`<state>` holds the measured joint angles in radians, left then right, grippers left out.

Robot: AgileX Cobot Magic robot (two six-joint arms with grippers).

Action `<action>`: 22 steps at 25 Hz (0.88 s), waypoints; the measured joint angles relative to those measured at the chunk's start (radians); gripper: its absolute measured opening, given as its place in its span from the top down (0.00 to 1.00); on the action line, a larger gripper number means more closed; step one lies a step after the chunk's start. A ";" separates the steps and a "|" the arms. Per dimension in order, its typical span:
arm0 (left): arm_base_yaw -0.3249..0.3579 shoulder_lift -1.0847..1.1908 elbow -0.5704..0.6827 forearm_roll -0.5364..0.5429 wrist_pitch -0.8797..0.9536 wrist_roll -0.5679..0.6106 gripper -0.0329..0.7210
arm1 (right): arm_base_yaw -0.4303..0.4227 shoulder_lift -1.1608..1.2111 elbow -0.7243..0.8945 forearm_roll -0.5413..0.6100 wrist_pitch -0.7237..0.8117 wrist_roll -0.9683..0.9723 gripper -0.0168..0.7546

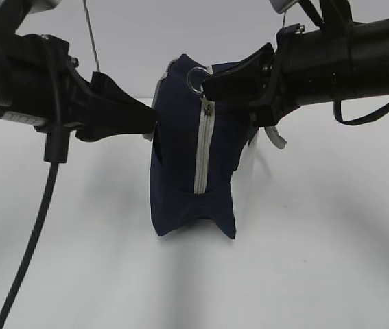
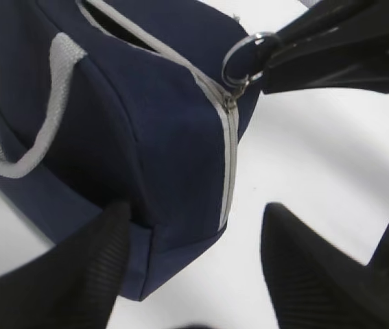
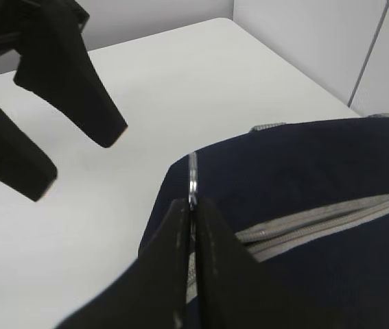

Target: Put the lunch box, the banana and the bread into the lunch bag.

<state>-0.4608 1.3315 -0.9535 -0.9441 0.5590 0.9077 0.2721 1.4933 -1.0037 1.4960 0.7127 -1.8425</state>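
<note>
I see the bag's slack fabric (image 2: pixel 173 226) standing up in a fold at its bottom corner, so my left gripper will grab the bag by that lower corner (image 2: pixel 139 274) next.
The navy lunch bag (image 1: pixel 177 171) (image 2: pixel 146 110) (image 3: pixel 304 171) stands on its end at the middle of the white table. Its grey zipper band (image 1: pixel 201 151) runs down the near face. My right gripper (image 1: pixel 208 86) (image 3: pixel 193 202) is shut on the metal ring pull (image 1: pixel 196 79) (image 2: pixel 242 58) (image 3: pixel 192 185) at the bag's top. My left gripper (image 1: pixel 146 123) (image 2: pixel 197 212) is open at the bag's left side. One of its fingers (image 2: pixel 105 240) is above the bag's lower corner, not touching it, and the other stands clear over the table. The lunch box, the banana and the bread are out of view.
A grey strap handle (image 2: pixel 50 103) loops along the bag's side. A black cable (image 1: pixel 36 226) hangs from the left arm down to the table. The table's far edge (image 3: pixel 283 62) meets pale wall panels (image 3: pixel 304 34).
</note>
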 joint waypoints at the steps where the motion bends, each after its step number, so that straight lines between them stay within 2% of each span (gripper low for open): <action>1: 0.000 0.015 0.000 -0.030 0.000 0.037 0.39 | 0.000 0.000 0.000 -0.003 0.002 0.003 0.98; 5: 0.000 0.064 0.000 -0.109 -0.010 0.160 0.39 | 0.000 -0.002 0.000 -0.009 0.004 0.005 0.98; 15: 0.000 0.165 0.000 -0.297 -0.025 0.384 0.39 | 0.000 -0.002 0.000 -0.021 0.005 0.007 0.98; 20: 0.000 0.207 0.000 -0.346 -0.032 0.433 0.40 | 0.000 -0.002 0.000 -0.023 0.005 0.016 0.98; 22: 0.000 0.212 0.000 -0.349 -0.033 0.436 0.46 | 0.000 -0.002 0.000 -0.025 0.007 0.017 0.98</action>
<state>-0.4608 1.5435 -0.9535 -1.2931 0.5261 1.3433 0.2721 1.4914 -1.0037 1.4711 0.7201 -1.8252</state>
